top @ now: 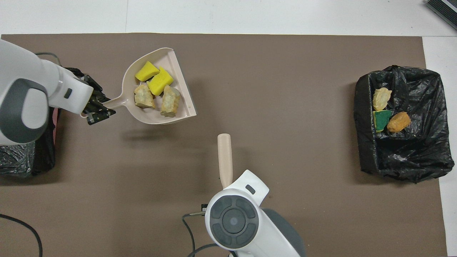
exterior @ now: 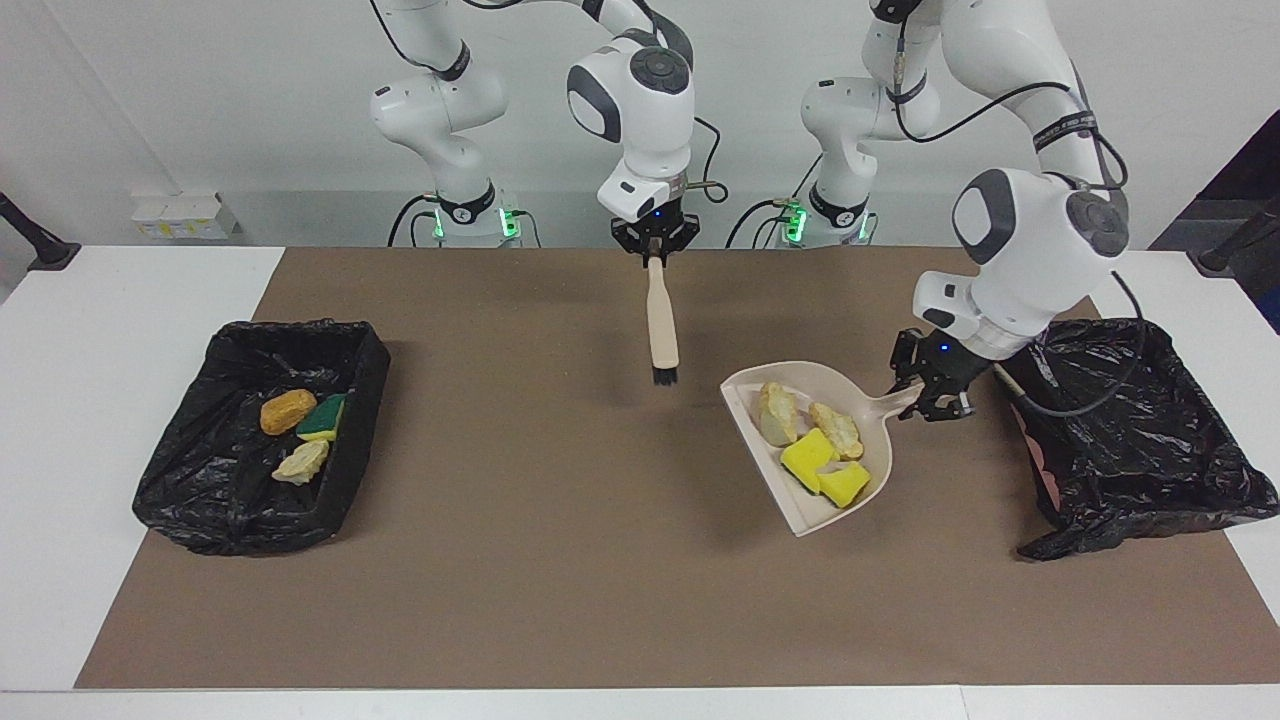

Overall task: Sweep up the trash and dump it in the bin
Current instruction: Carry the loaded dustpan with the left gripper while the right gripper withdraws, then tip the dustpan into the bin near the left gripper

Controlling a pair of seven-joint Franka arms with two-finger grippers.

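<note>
The beige brush stays held in my right gripper for now, as the brush still hangs above the brown mat. I should lower my right gripper about 10 cm and move it about 6 cm back toward my base first, then let go of the brush.
My left gripper (exterior: 925,395) (top: 98,109) is shut on the handle of the beige dustpan (exterior: 872,470) (top: 185,103) and holds it just above the brown mat, next to the bin at the left arm's end. In the pan lie two yellow sponge pieces (exterior: 808,452) (top: 160,81) and two pale beige lumps (exterior: 777,412) (top: 144,96). My right gripper (exterior: 655,250) is shut on the beige brush (exterior: 662,320) (top: 225,157), which hangs bristles down over the middle of the mat.
A black-lined bin (exterior: 370,350) (top: 364,142) at the right arm's end holds an orange-brown lump (exterior: 288,410), a green-and-yellow sponge (exterior: 322,418) and a beige lump (exterior: 301,462). A second black-lined bin (exterior: 1150,450) (top: 21,160) stands at the left arm's end.
</note>
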